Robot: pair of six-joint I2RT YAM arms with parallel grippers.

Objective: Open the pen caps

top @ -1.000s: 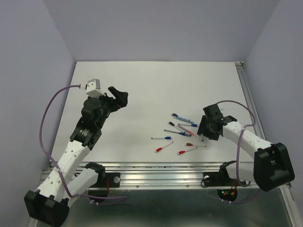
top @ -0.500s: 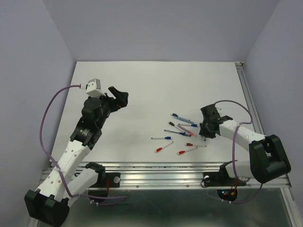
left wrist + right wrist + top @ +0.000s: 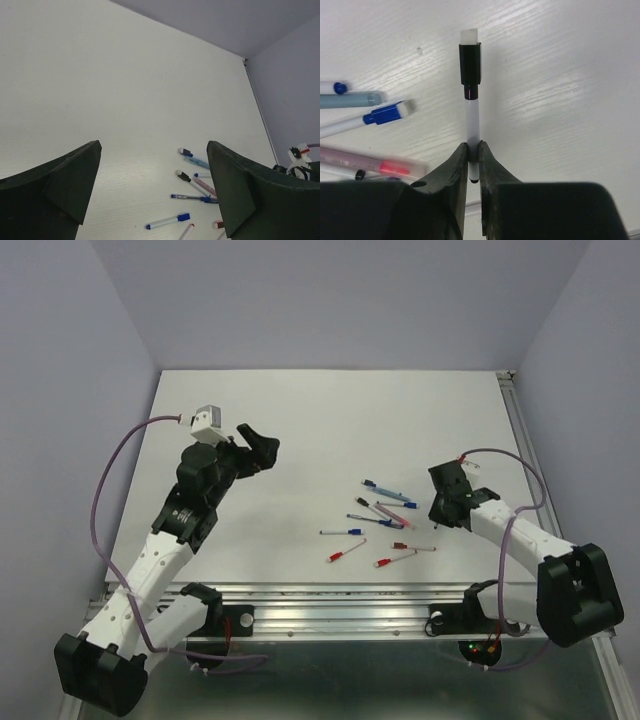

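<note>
To open the cap, my left gripper next needs to grab the pen's black cap while my right gripper keeps holding the pen's white body.
Several pens (image 3: 385, 518) lie scattered on the white table (image 3: 330, 430), with blue, red and black caps. My right gripper (image 3: 473, 150) is shut on the white barrel of one pen (image 3: 472, 120). That pen's black cap (image 3: 470, 70) is on and points away from the fingers. In the top view the right gripper (image 3: 447, 498) sits at the right edge of the pen cluster. My left gripper (image 3: 258, 447) is open and empty, held above the table to the left of the pens. Its wrist view shows a blue-capped pen (image 3: 165, 221) and a black-capped pen (image 3: 184, 176) ahead.
A metal rail (image 3: 525, 455) runs along the table's right edge and another along the front (image 3: 340, 592). Purple cables loop from both arms. Purple walls surround the table.
My right gripper has shifted slightly to the right with the pen in it. My left gripper has moved a little to the right and stays open.
</note>
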